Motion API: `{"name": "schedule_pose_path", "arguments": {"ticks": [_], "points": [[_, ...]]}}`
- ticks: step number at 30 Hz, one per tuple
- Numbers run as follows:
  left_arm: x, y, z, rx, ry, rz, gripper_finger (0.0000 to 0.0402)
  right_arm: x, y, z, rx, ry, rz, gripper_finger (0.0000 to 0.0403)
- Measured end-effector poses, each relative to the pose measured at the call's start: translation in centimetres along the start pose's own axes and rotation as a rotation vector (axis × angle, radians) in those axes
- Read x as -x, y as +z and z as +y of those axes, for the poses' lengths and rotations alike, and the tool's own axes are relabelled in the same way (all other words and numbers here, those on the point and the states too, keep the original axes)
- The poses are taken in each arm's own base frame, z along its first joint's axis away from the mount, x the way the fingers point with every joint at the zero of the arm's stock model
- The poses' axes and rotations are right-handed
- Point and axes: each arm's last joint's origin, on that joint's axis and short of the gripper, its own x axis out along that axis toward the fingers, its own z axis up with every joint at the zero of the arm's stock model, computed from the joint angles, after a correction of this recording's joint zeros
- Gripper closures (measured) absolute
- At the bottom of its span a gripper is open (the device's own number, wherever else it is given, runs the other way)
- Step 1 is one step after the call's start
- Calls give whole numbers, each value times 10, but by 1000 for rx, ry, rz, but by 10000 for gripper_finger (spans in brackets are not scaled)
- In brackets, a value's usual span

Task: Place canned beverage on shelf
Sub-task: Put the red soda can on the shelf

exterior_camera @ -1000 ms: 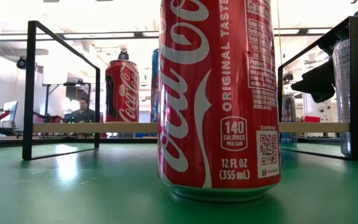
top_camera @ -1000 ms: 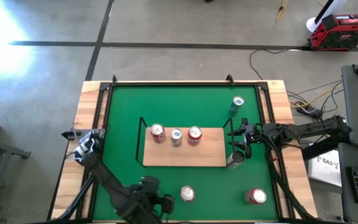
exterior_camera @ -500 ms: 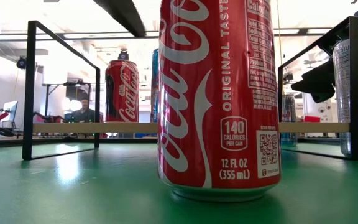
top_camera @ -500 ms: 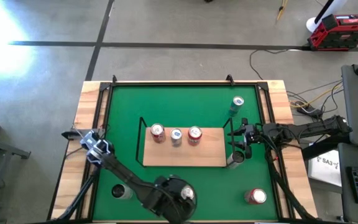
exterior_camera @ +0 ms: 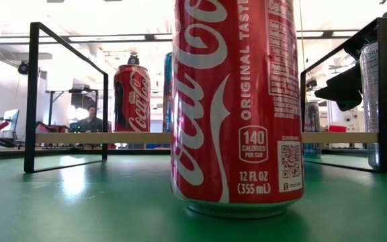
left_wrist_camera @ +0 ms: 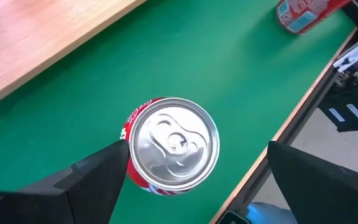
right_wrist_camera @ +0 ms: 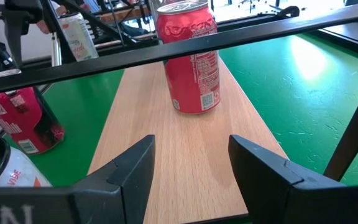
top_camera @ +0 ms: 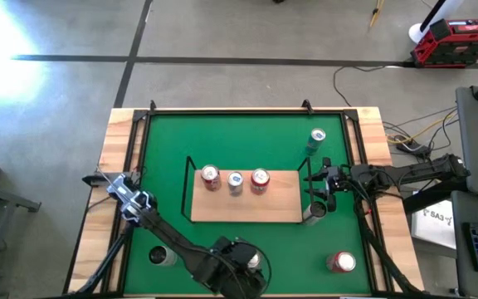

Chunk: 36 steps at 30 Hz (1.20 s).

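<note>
I should next pick up the red cola can with my left gripper by its sides below the can's rim (left_wrist_camera: pixel 133 121). Then it can stand upright on the shelf (left_wrist_camera: pixel 36 40).
A red cola can (top_camera: pixel 254 259) stands upright on the green mat near the table's near edge; it fills the low view (exterior_camera: pixel 237 101). My left gripper (top_camera: pixel 239 262) hovers open above it. In the left wrist view the can's silver top (left_wrist_camera: pixel 174 143) shows between the two spread fingers, with my left gripper (left_wrist_camera: pixel 194 155) touching nothing. The shelf (top_camera: pixel 247 206), a light-wood board in a black wire frame, carries three upright cans. My right gripper (top_camera: pixel 320 193) is open and empty at the shelf's right end, beside a silver can (top_camera: pixel 314 213).
A silver can (top_camera: pixel 160 256) stands at the near left, a red can (top_camera: pixel 341 262) at the near right and a teal can (top_camera: pixel 316 139) at the far right. The shelf's front half is bare board (right_wrist_camera: pixel 185 149). A wooden rim (top_camera: pixel 114 166) borders the mat.
My left gripper has swept along the near edge toward the table's right, uncovering the silver can at the near left, and now stands over the red cola can. The cans and my right arm have kept still.
</note>
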Motion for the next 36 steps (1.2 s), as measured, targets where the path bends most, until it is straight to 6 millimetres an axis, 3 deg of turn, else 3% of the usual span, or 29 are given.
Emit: {"name": "schedule_pose_path", "arguments": {"ticks": [7, 36], "points": [[-14, -5, 3, -25, 78, -6, 36, 0, 0, 0, 0, 0, 0, 207], [-27, -7, 6, 13, 91, 24, 37, 0, 0, 0, 0, 0, 0, 207]]}}
